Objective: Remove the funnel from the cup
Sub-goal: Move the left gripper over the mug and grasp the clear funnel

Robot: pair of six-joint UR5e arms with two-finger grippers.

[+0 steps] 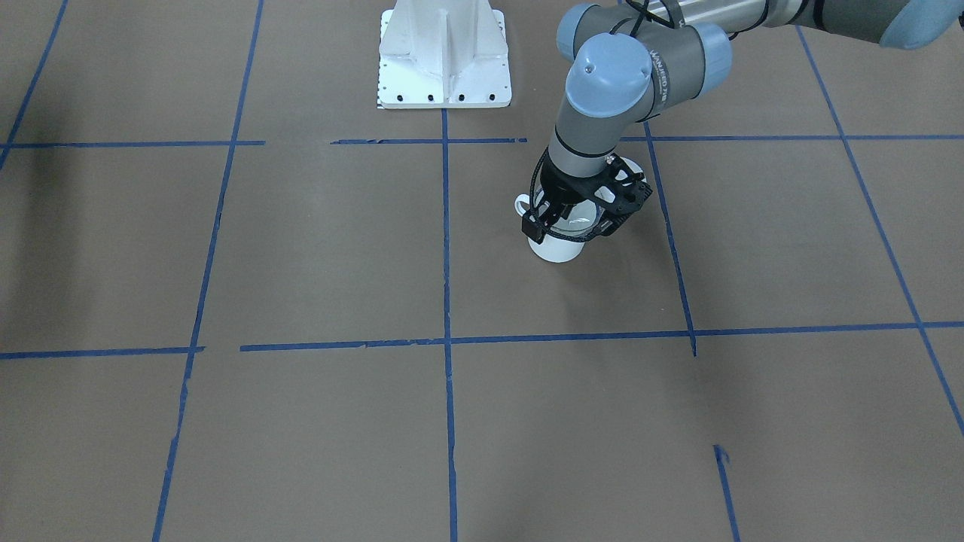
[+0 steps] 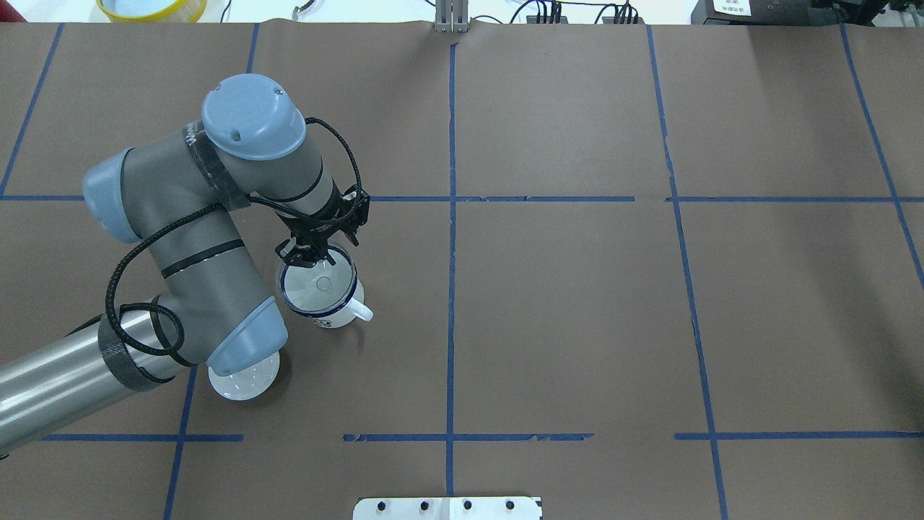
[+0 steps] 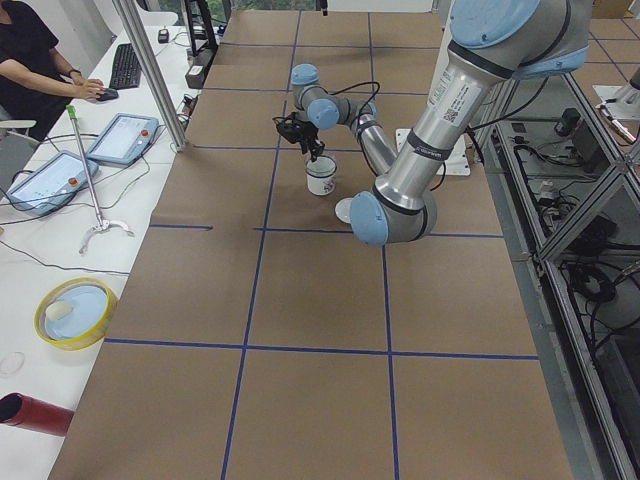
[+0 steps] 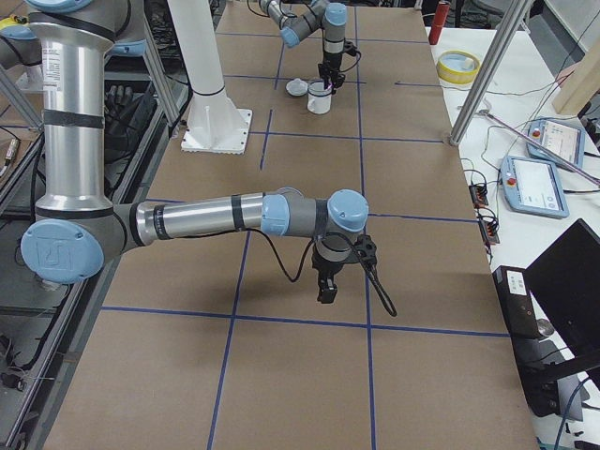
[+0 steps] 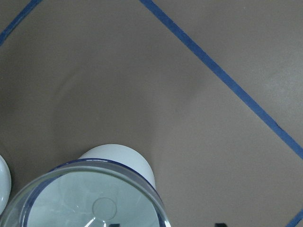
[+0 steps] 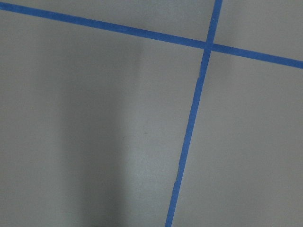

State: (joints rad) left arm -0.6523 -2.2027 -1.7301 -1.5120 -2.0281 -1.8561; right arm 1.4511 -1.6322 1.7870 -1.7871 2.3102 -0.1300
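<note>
My left gripper should remove the clear funnel from the white mug [image 5: 129, 156], so it needs to grab the funnel by its wide rim [image 5: 160, 205].
The white mug [image 2: 328, 312] with a dark blue rim stands on the brown table, handle to the left in the front view. The clear funnel [image 2: 319, 283] sits in its mouth. My left gripper [image 2: 309, 258] hangs right over the mug's far rim, fingers apart beside the funnel's edge, holding nothing. In the front view the gripper [image 1: 565, 226] covers the top of the mug [image 1: 557, 248]. The left wrist view shows the funnel [image 5: 94, 203] on the mug [image 5: 118, 158] at the bottom left. My right gripper [image 4: 325, 286] hovers well above bare table far away; I cannot tell its state.
A white domed lid [image 2: 242, 379] lies close beside the mug, partly under my left elbow. The white robot base plate [image 1: 444, 56] is at the table's near-robot edge. A yellow bowl [image 2: 151, 7] sits beyond the far edge. Blue tape lines grid the table.
</note>
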